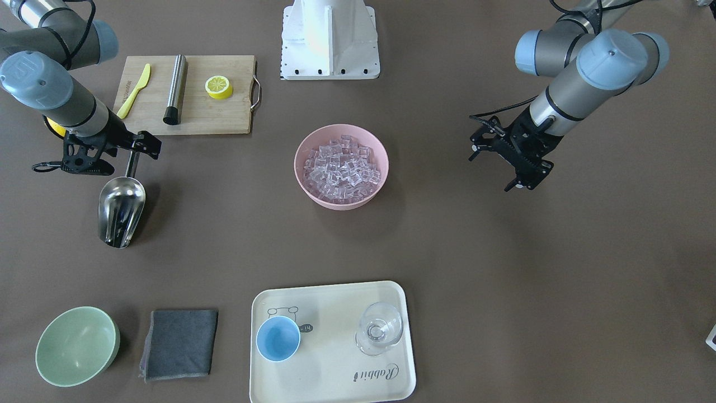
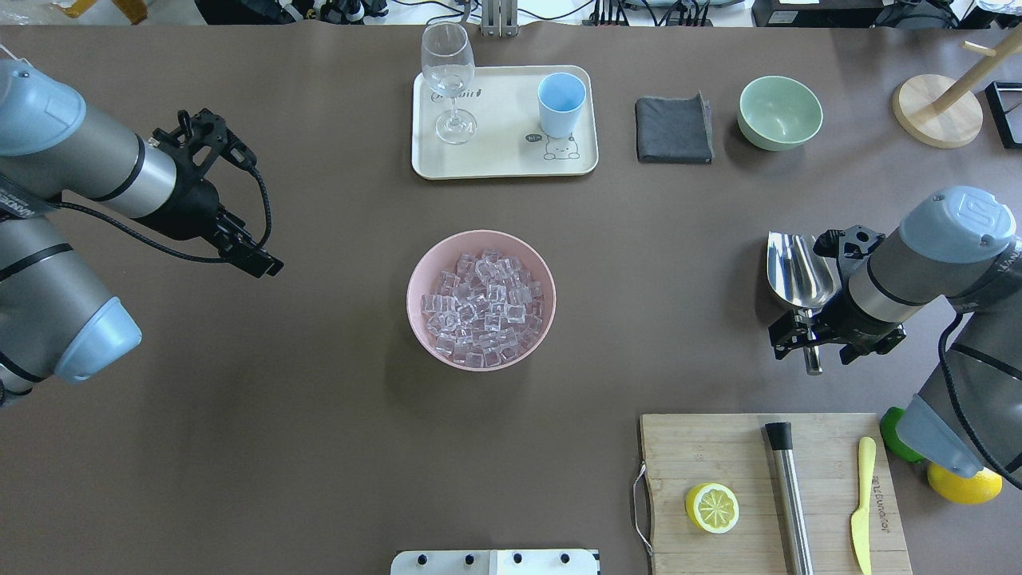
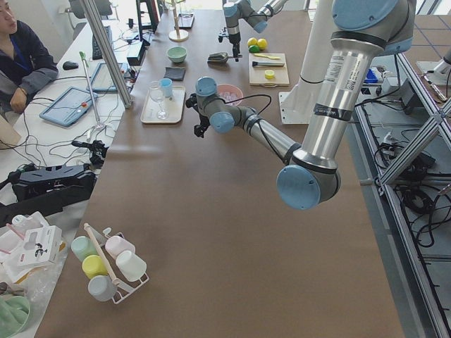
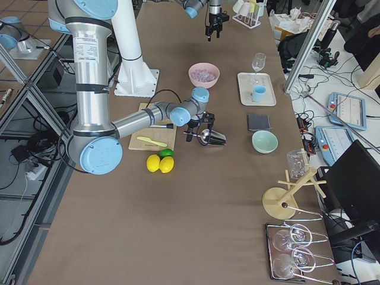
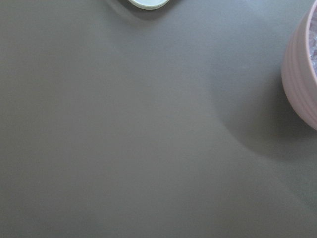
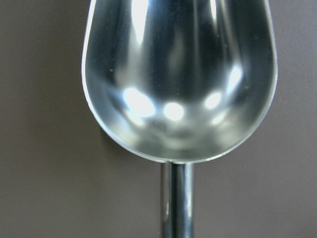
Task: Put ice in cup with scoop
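I should grab the rod handle with my right gripper next, because the scoop's trough gets much wider than its slim stem.
The steel scoop lies on the brown table, trough up and empty, and fills the right wrist view. My right gripper is open, its fingers either side of the scoop's rod handle, apart from it. The ice is heaped in a pink bowl at the table's middle. The light-blue cup stands upright and empty on a cream tray at the far side. My left gripper is open and empty, above bare table well to the side of the bowl.
A clear wine glass shares the tray. A grey cloth and pale green bowl sit beside it. A cutting board with a steel cylinder, yellow knife and lemon half lies behind the scoop.
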Available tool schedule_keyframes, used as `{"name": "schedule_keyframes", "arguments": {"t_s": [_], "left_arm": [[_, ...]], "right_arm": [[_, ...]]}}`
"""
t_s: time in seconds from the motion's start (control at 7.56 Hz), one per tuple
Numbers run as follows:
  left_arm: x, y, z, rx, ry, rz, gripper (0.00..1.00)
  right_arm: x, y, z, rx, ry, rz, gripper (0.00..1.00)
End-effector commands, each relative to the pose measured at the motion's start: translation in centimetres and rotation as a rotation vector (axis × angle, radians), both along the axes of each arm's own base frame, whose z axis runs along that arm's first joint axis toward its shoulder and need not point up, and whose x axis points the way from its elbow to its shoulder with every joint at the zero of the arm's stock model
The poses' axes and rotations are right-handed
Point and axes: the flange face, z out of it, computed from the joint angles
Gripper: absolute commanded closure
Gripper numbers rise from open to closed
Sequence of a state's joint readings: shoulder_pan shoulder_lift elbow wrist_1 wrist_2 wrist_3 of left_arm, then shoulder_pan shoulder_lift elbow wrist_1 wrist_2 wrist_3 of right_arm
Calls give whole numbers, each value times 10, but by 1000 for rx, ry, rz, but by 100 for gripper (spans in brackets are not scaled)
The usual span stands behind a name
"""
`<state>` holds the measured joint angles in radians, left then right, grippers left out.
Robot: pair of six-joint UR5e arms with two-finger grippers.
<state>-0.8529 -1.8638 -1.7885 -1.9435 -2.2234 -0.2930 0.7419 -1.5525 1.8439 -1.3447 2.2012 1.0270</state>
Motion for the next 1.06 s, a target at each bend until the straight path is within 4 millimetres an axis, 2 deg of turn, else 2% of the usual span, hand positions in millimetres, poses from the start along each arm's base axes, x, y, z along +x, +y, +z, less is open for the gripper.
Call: {"name": "schedule_keyframes", "arguments": {"t_s": [0.0, 0.13, 0.26, 0.4, 0.66, 0.93], "left_arm": [[24, 5, -13, 115, 11, -27, 2], [56, 27, -16, 147, 34, 24, 2], [74, 28, -14, 203, 53, 21, 2], [81, 26, -10, 267, 57, 56, 2], [106, 22, -14, 416, 86, 129, 2], [124, 15, -17, 540, 117, 184, 2]], "right_arm": [[-3, -1, -3, 0, -3, -13, 41], [-3, -1, -3, -1, -4, -12, 51], [-3, -1, -3, -1, -4, -12, 84], [0, 0, 1, -6, 4, -10, 100], [7, -5, 0, -9, -2, 4, 100], [21, -14, -21, 27, -30, 14, 100]]}}
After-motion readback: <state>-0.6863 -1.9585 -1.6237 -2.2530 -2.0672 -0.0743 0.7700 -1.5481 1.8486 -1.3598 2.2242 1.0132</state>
